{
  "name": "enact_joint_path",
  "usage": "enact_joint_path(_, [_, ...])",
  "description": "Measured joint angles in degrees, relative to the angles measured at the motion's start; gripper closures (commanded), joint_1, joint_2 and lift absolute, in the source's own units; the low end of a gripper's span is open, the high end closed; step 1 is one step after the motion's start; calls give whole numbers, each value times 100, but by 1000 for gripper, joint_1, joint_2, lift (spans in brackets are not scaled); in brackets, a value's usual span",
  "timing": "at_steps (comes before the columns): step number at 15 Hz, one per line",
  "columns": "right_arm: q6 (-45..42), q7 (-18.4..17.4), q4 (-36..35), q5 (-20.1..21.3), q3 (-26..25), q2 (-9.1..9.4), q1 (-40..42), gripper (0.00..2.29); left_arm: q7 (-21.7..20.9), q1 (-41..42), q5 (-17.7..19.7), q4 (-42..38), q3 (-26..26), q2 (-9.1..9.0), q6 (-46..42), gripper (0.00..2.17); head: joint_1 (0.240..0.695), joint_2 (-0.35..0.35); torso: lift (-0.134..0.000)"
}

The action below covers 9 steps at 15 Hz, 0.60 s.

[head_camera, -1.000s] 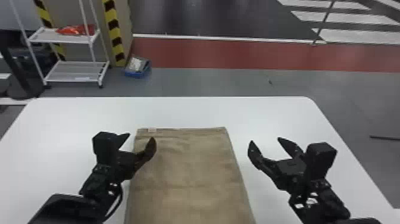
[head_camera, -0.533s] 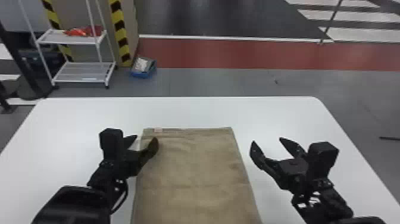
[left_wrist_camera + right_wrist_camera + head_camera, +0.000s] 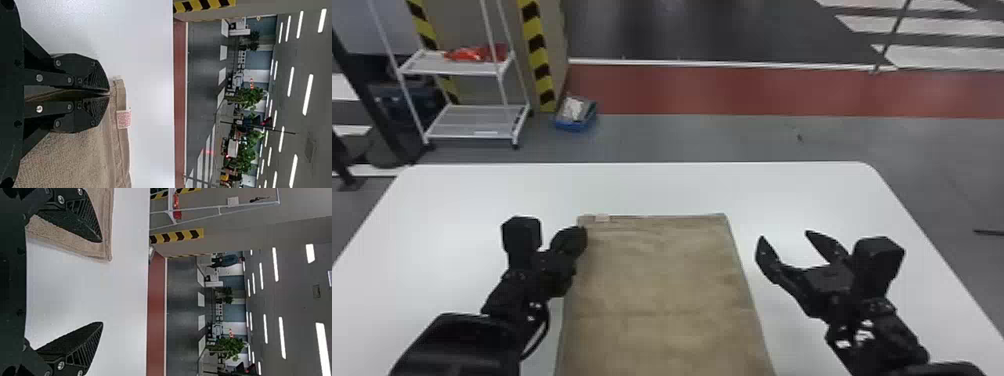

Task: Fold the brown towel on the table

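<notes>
My right gripper takes hold of the brown towel by its free corner (image 3: pixel 723 219) next, since the rest of the cloth (image 3: pixel 657 290) lies flat on the tabletop.
The brown towel (image 3: pixel 662 290) lies flat on the white table, a small pale tag at its far left corner. At its left edge, close to that corner, is my left gripper (image 3: pixel 579 237). In the left wrist view the left gripper (image 3: pixel 109 93) has its fingers together, pinching the edge of the towel (image 3: pixel 74 160) near the tag. My right gripper (image 3: pixel 784 240) stands open to the right of the towel, its fingers spread and nothing held. The right wrist view has the right gripper (image 3: pixel 102 282) open, one finger over the corner of the towel (image 3: pixel 103 246).
The white table (image 3: pixel 642 187) extends beyond the towel on its far, left and right sides. Behind it on the floor are a white shelf rack (image 3: pixel 477 120) and a blue box (image 3: pixel 575 117).
My left gripper has gone from open to shut on the towel's left edge. The right gripper holds nearly the same pose, still open. The head view has shifted slightly.
</notes>
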Motion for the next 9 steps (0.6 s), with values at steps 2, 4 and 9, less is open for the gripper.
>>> enact_joint_path(2, [-64,-3,5,-19,0,-3,-2,147,22,112,-26,-113,6,10,-206,1720,695,-51,-110])
enact_joint_path(4, [-115,-4,4,-41,1,-4,-11,151,96,275,-58,-398,7,18,-375,1720,695,-50,-110])
enact_joint_path(9, [-191,-738,-3,-152,-326,14,-112,154,94,1010,-317,-2178,-65,53,443,1720,695,-129,-110])
